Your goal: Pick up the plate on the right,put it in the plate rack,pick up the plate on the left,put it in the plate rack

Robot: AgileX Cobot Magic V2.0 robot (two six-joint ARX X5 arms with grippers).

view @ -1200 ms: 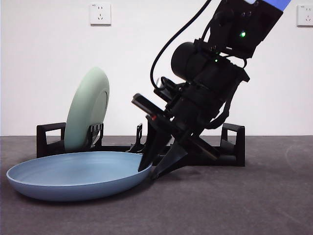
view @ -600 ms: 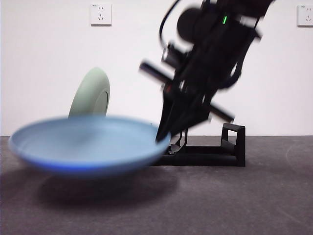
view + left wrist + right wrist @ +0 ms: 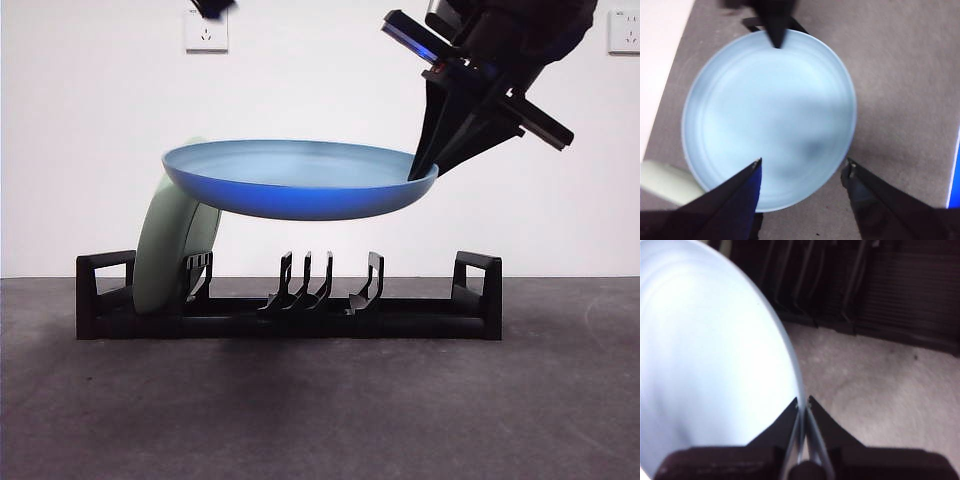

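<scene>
Next, my left gripper grabs the blue plate by its free rim to stand it in the plate rack.
A blue plate hangs level in the air above the plate rack, a low black rack with curved prongs. My right gripper comes down from the upper right and is shut on the plate's right rim; the right wrist view shows its jaws pinching the plate's edge, with the rack beyond. A pale green plate stands on edge in the rack's left end. My left gripper is open high above the blue plate and shows as a black tip.
The rack stands on a dark grey table before a white wall with two sockets. Several prongs in the rack's middle hold nothing. A sliver of the green plate shows in the left wrist view.
The blue plate lay on the table with the right gripper at its rim. It has been lifted up and to the right, and now hangs over the rack.
</scene>
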